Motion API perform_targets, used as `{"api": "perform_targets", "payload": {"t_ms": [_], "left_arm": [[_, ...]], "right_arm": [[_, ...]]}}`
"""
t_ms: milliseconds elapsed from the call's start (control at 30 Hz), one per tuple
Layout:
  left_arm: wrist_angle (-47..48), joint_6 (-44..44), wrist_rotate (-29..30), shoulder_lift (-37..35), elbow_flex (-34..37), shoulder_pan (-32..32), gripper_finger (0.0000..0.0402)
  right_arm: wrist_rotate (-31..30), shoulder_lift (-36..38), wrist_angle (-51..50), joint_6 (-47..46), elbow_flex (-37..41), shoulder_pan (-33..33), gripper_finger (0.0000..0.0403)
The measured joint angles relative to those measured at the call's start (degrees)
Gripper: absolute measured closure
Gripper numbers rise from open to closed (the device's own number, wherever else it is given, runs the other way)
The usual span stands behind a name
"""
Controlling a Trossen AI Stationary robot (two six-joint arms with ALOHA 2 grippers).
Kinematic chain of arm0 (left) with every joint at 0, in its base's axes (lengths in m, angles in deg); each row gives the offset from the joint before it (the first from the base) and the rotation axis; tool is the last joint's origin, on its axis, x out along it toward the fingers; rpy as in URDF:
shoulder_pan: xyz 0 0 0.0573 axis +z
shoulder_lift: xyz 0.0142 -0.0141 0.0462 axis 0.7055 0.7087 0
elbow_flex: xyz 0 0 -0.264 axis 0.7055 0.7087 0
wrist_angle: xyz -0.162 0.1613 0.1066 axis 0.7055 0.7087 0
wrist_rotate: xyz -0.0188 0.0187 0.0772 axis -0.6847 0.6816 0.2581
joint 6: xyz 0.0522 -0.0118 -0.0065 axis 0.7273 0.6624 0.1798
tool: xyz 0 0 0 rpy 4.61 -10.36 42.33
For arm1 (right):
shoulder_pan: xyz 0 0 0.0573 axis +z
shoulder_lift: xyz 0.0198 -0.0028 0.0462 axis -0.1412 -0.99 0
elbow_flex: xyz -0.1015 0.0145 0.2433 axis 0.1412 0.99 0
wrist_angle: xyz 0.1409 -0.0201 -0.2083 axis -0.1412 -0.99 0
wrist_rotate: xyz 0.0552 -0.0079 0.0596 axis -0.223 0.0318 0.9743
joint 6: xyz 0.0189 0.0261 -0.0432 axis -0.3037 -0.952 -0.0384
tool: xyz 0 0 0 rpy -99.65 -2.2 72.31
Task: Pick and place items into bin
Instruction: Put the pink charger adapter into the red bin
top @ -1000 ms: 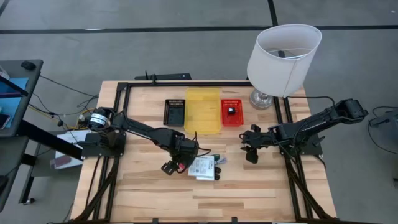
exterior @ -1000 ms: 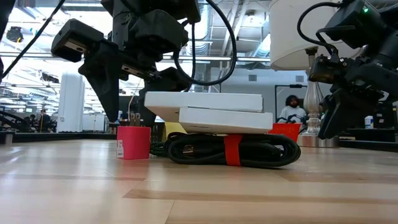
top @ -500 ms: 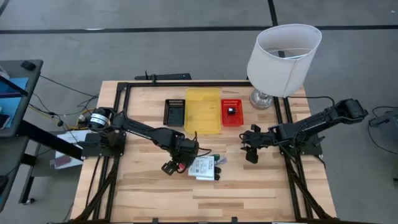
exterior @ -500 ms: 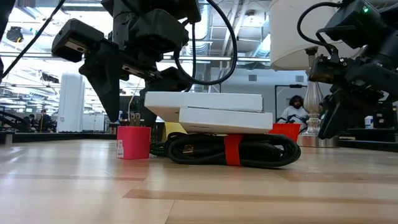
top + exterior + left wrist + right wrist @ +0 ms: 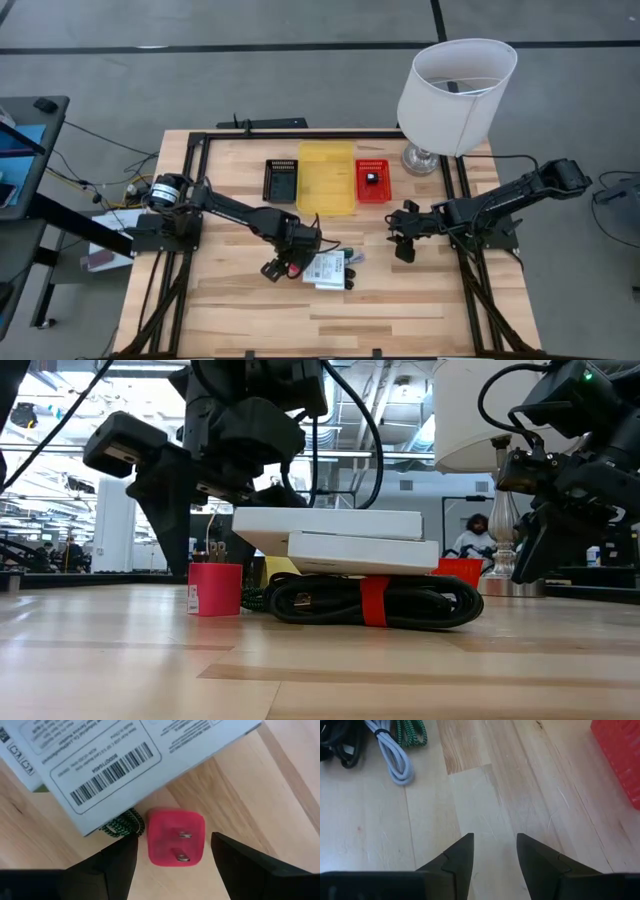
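Note:
My left gripper should close now on the red plug (image 5: 293,270) (image 5: 175,843), because its fingertips are on either side of the plug.
A small red plug (image 5: 175,843), prongs up, stands on its base on the table (image 5: 215,588). My left gripper (image 5: 174,840) hangs open right above it (image 5: 285,265), one finger on either side, touching nothing. Beside the plug, two white labelled flat packs (image 5: 325,268) lie stacked on a black cable coil (image 5: 370,600). A green-and-black braided cord (image 5: 122,825) pokes out from under a pack. A tiny black cube (image 5: 372,178) sits in the red bin (image 5: 372,190). My right gripper (image 5: 403,245) waits open above bare wood (image 5: 495,837), right of the pile.
A black bin (image 5: 281,180), a yellow bin (image 5: 327,178) and the red bin stand in a row at the table's far side. A white-shaded lamp (image 5: 455,95) stands at the far right corner. A grey cord (image 5: 395,755) lies near the pile.
My left gripper has sunk a little toward the red plug, still open. The plug, the packs and my right arm have stayed put.

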Motion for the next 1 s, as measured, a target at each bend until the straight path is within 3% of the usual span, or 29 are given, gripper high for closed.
{"api": "perform_targets", "payload": {"t_ms": [700,1000], "left_arm": [[-0.8,0.6,-0.3,-0.1,0.0,0.1,0.0158],[-1.4,0.7,-3.8,0.0,0.0,0.2,0.0210]], "right_arm": [[0.0,0.0,0.0,0.5,0.0,0.0,0.0262],[0.0,0.0,0.0,0.9,0.0,0.0,0.0264]]}}
